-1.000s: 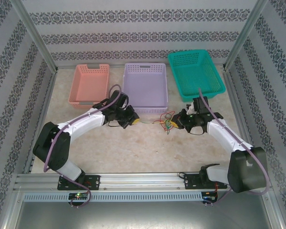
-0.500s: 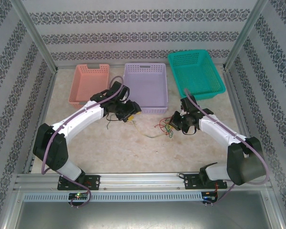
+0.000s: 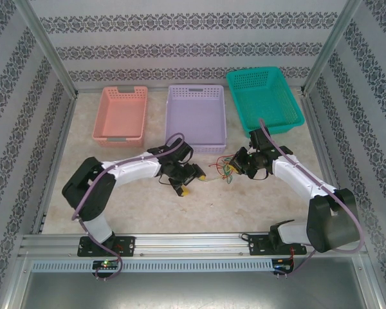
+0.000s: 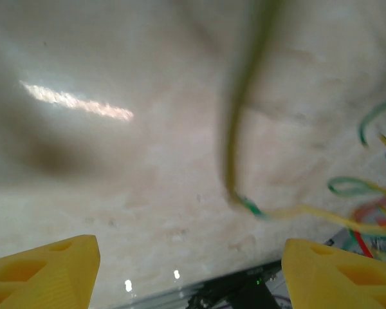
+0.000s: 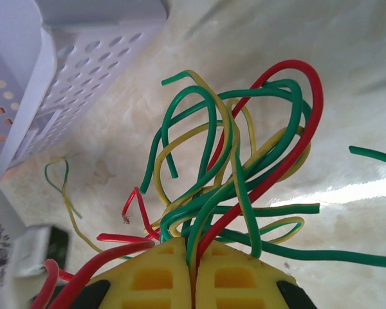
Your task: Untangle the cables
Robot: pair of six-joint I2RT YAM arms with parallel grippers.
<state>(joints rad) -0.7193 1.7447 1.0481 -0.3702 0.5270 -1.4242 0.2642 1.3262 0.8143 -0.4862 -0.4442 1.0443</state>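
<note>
The green-yellow cable has a loose part outside the knot. I should grab it there with my left gripper next, to pull the cable free and untangle it.
The cables are a knot of thin red, yellow and green wires on the table, just in front of the lavender basket. My right gripper is shut on that knot; in the right wrist view the loops fan out above the closed gripper. My left gripper stands open a little left of the knot. Its yellow fingers are wide apart, with bare table between them. One blurred green-yellow cable runs down ahead of them and trails right toward the knot.
Three baskets stand along the back: pink, lavender and teal. The lavender basket's wall is close on the left of the right gripper. Patterned walls and metal posts enclose the table.
My left gripper has opened and let go of the cable it was pulling, then moved nearer and rightward toward the knot. The right gripper stays shut on the bundle, shifted slightly.
</note>
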